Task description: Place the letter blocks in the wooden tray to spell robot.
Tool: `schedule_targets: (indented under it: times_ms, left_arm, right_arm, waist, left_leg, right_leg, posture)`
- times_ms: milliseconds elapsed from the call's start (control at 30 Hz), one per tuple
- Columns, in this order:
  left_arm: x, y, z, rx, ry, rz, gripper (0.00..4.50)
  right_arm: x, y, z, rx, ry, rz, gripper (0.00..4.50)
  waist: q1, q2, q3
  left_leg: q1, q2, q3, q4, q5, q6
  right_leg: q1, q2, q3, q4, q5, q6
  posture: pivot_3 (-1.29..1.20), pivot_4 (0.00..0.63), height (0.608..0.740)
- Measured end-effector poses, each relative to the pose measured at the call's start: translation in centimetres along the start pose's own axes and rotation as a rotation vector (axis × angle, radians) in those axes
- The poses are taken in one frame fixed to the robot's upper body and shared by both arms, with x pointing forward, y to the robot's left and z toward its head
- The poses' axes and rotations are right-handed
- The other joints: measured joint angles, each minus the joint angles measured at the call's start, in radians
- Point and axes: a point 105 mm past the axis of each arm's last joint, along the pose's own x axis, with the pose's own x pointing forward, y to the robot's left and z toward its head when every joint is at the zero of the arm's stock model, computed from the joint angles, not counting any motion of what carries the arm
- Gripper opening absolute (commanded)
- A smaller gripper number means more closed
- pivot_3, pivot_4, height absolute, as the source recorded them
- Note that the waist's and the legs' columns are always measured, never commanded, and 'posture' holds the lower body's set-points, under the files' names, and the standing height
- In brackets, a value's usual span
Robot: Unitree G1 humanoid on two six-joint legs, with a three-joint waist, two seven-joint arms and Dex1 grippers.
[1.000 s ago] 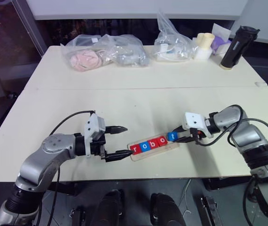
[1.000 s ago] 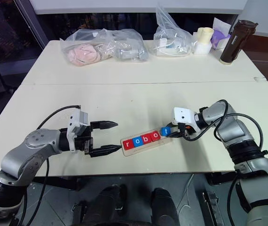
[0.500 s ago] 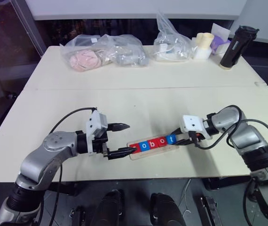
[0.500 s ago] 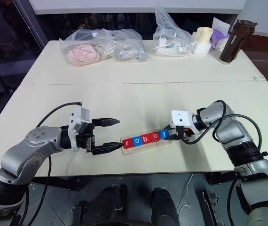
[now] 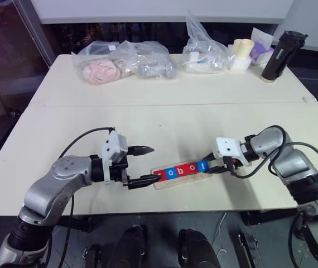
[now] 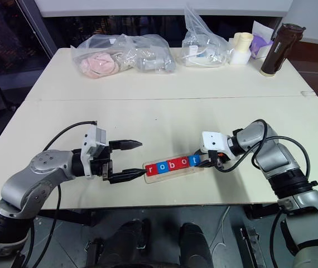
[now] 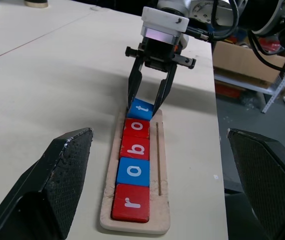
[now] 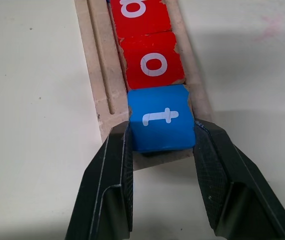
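Note:
The blue t block is inside the wooden tray's rim point(image 8: 200, 100) beside the red o and would stay if I opened now. My right gripper should let it go.
The wooden tray point(image 7: 161, 200) lies near the table's front edge. In it sit several letter blocks in a row: red r point(image 7: 130, 202), blue o point(image 7: 134, 171), red b point(image 7: 137, 148), red o point(image 7: 138, 127) and blue t point(image 8: 160, 117). My right gripper point(image 8: 160, 132) is at the tray's right end, shut on the t block, with one finger point(image 8: 117, 150) on each side of it. My left gripper point(image 5: 155, 164) stands open at the tray's left end, with its lower finger point(image 5: 148, 180) close to the tray and nothing between its fingers.
Clear plastic bags point(image 5: 123, 64) point(image 5: 203, 50), pale cups point(image 5: 242, 50) and a black bottle point(image 5: 282, 54) stand along the table's far edge. A seam point(image 5: 164, 105) crosses the table. The table's front edge point(image 5: 164, 211) runs just below the tray.
The t block, tilted off the tray's right end a second ago, now sits in line with the other blocks. The tray lies a little flatter. Both arms have barely moved.

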Motion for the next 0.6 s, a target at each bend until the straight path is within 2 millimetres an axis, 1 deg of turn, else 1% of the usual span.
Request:
schedule_targets:
  times_ms: [567,600]
  left_arm:
    - [0.02,-0.05,0.01,0.003,-0.006,-0.005,4.50]
    - [0.01,-0.06,0.00,0.002,-0.006,-0.006,4.50]
  right_arm:
    - [0.16,0.07,0.15,0.008,0.003,0.002,1.12]
    - [0.16,0.07,0.15,0.008,0.003,0.003,1.62]
  waist:
    - [0.000,0.000,0.000]
    - [0.000,0.000,0.000]
  left_leg:
    - [0.000,0.000,0.000,0.000,0.000,0.000]
    - [0.000,0.000,0.000,0.000,0.000,0.000]
  right_leg:
    - [0.000,0.000,0.000,0.000,0.000,0.000]
    - [0.000,0.000,0.000,0.000,0.000,0.000]
  posture:
    - [0.00,0.150,0.725]
    - [0.00,0.150,0.725]
